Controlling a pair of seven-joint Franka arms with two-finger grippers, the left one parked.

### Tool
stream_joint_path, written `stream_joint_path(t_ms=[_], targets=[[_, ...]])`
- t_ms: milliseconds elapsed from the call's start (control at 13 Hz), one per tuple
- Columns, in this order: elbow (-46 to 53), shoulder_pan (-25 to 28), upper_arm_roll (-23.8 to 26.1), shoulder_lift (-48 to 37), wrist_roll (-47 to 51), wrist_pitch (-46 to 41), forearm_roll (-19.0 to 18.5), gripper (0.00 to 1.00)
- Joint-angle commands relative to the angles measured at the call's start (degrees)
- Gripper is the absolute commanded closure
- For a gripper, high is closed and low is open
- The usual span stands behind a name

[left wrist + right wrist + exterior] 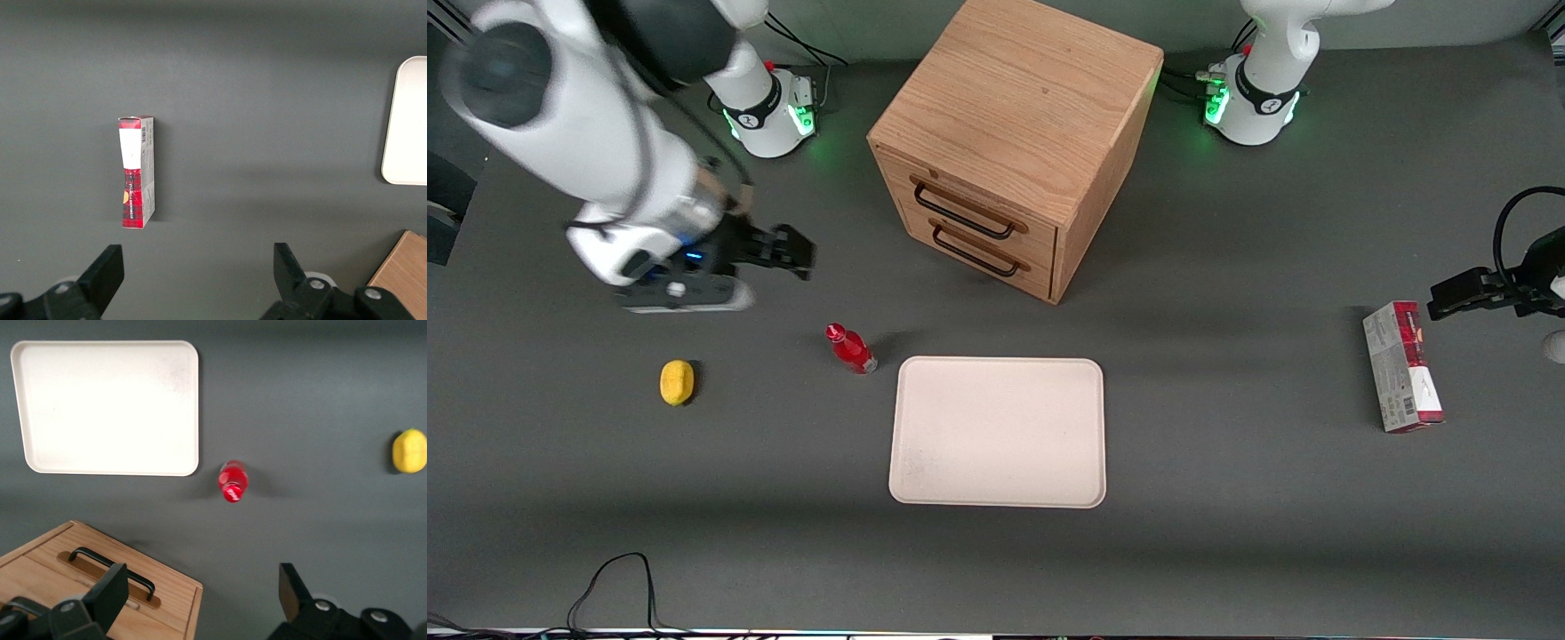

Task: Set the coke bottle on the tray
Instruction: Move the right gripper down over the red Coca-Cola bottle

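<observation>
My right gripper grabs the small red coke bottle by its end with the cap (835,332) next, to place it on the tray (998,432).
The coke bottle (851,348), small and bright red with a red cap, stands on the dark table just beside the tray's corner nearest the working arm. It also shows in the right wrist view (233,482), seen from above. The tray (998,432), large, flat and cream-white, lies in front of the wooden cabinet, nearer the front camera; it shows in the right wrist view too (107,407). My right gripper (787,252) hangs open and empty above the table, farther from the front camera than the bottle and apart from it. Its black fingers (107,600) are spread wide.
A wooden cabinet (1009,142) with two black-handled drawers stands farther from the front camera than the tray. A yellow lemon-like object (677,382) lies toward the working arm's end. A red-and-grey carton (1402,366) lies toward the parked arm's end. A black cable (618,578) lies at the front edge.
</observation>
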Motion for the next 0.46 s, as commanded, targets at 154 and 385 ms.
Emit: stream_joint_path(t_ms=[154, 385], targets=[[-6.8, -0.8, 0.2, 2.4, 0.8, 7.8, -3.1, 0.0], [-20.5, -1.0, -0.3, 1.9, 1.0, 24.1, -3.4, 0.0]])
